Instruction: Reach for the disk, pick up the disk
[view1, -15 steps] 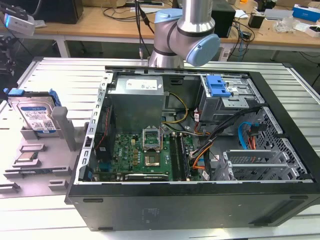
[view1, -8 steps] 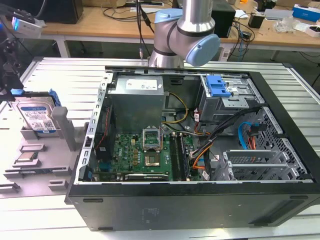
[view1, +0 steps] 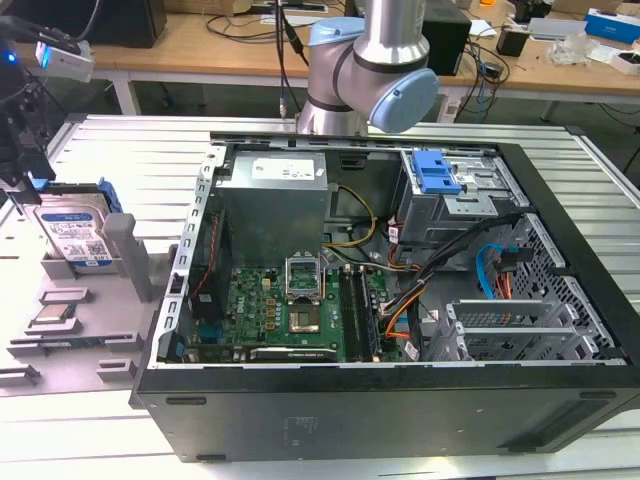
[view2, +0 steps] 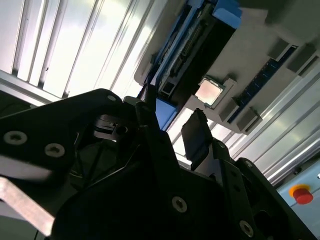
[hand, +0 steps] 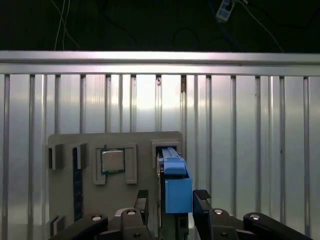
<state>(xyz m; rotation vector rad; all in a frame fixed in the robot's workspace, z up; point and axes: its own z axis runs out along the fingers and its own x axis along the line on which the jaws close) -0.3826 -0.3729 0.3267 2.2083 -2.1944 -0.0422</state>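
Note:
My fingers stop short above the blue bracket (view1: 109, 193) of the disk (view1: 72, 236) and would miss the bracket if I closed now. My gripper needs to go lower before it closes on the bracket.
The disk (view1: 72, 236) stands on edge in a slot of a grey fixture (view1: 75, 352), at the exterior view's left. It is silver, with a white-and-blue label and a blue bracket. My gripper (view1: 28, 175) hangs just above its upper end. In the first wrist view the disk (hand: 176, 186) appears edge-on, and the gripper (hand: 171, 199) is open with one black finger (hand: 142, 200) on either side of the blue bracket. One finger is close to the bracket; the other stands a little apart. In the second wrist view the gripper (view2: 170, 112) straddles the same blue end of the disk (view2: 200, 40).
A small square silver chip (hand: 113, 160) lies in a recess of the fixture beside the disk. An open black computer case (view1: 400, 300) fills the middle of the slatted metal table (view1: 120, 150). The arm's base (view1: 370, 70) stands behind the case. A red button (view2: 302, 194) shows beyond the fixture.

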